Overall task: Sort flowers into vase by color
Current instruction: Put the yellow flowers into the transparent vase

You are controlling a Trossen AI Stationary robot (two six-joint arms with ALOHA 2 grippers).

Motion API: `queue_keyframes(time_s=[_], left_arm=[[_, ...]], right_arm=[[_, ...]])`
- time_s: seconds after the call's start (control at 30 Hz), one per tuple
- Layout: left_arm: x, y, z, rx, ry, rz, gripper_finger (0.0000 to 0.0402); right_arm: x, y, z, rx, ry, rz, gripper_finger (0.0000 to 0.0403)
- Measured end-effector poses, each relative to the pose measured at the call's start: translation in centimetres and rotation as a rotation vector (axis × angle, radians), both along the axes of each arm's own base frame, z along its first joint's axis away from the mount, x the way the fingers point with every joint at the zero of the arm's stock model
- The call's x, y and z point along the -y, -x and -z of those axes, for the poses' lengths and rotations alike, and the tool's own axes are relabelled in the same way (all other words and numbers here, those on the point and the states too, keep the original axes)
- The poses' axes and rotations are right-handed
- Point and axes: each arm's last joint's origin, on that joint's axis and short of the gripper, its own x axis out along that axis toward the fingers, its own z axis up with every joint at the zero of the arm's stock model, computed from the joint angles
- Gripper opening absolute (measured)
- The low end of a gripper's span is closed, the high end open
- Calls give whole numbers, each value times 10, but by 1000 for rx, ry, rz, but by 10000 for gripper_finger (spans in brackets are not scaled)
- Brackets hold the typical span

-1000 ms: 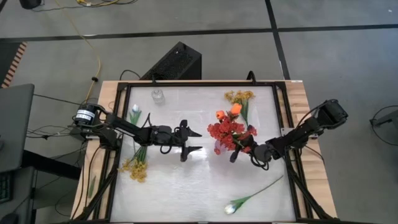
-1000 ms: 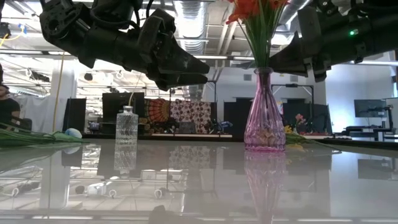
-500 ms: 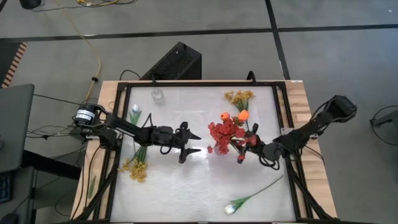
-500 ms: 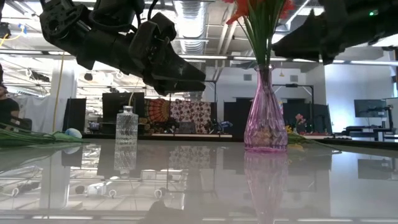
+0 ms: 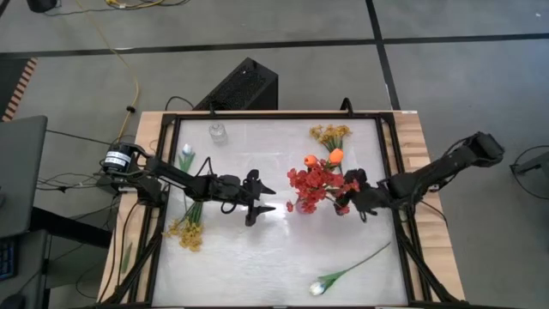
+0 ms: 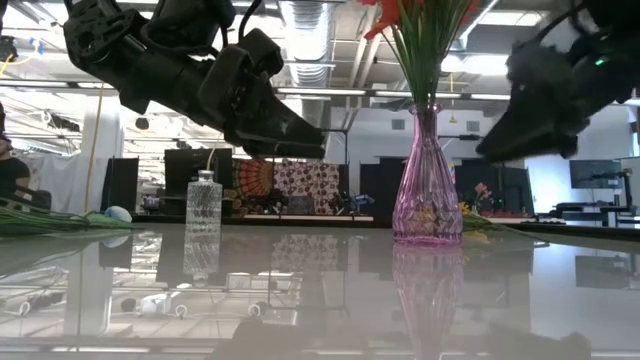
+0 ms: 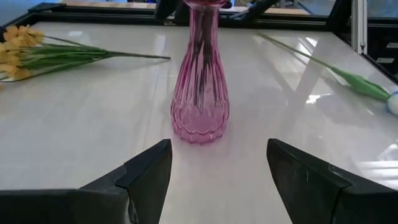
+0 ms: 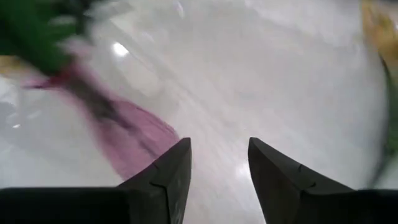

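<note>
My right gripper grabs the yellow spray by its green stalks next, to sort the spray into the small clear glass bottle (image 5: 218,133).
A pink glass vase (image 6: 427,195) stands upright mid-table, also in the left wrist view (image 7: 200,93). It holds red sprays (image 5: 310,185) and orange tulips (image 5: 335,156). My left gripper (image 5: 268,197) hovers open just left of the vase, its fingers pointing at it (image 7: 217,168). My right gripper (image 5: 345,194) hangs open just right of the vase with nothing between its fingers (image 8: 219,168). Yellow sprays lie flat at the left (image 5: 184,232) and at the far side (image 5: 331,133). White tulips lie at the left (image 5: 186,153) and by the near edge (image 5: 319,287).
A small clear glass bottle (image 5: 217,131) stands at the far left of the table (image 6: 203,205). A black frame (image 5: 390,154) borders the tabletop. Bare white surface lies between the vase and the near edge.
My right gripper has opened, let go of the stems in the vase and drawn back toward the table's right edge, tipping down from near level to steeply downward. The bunch in the vase has shifted a little and stays upright. My left gripper has tipped slightly downward in place.
</note>
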Motion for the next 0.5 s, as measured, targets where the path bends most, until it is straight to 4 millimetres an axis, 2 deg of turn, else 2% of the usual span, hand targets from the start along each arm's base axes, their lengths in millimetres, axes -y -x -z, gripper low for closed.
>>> queue_keyframes(time_s=[0.13,0.23,0.5], left_arm=[[-4,5,0,-73,-66,-39,251],[-11,13,-10,-105,-121,-133,251],[-29,25,-25,-149,-204,-213,251]], right_arm=[[22,-6,-4,-110,-108,122,170],[40,-8,-7,-212,-142,192,159],[81,-12,9,-419,-191,285,151]])
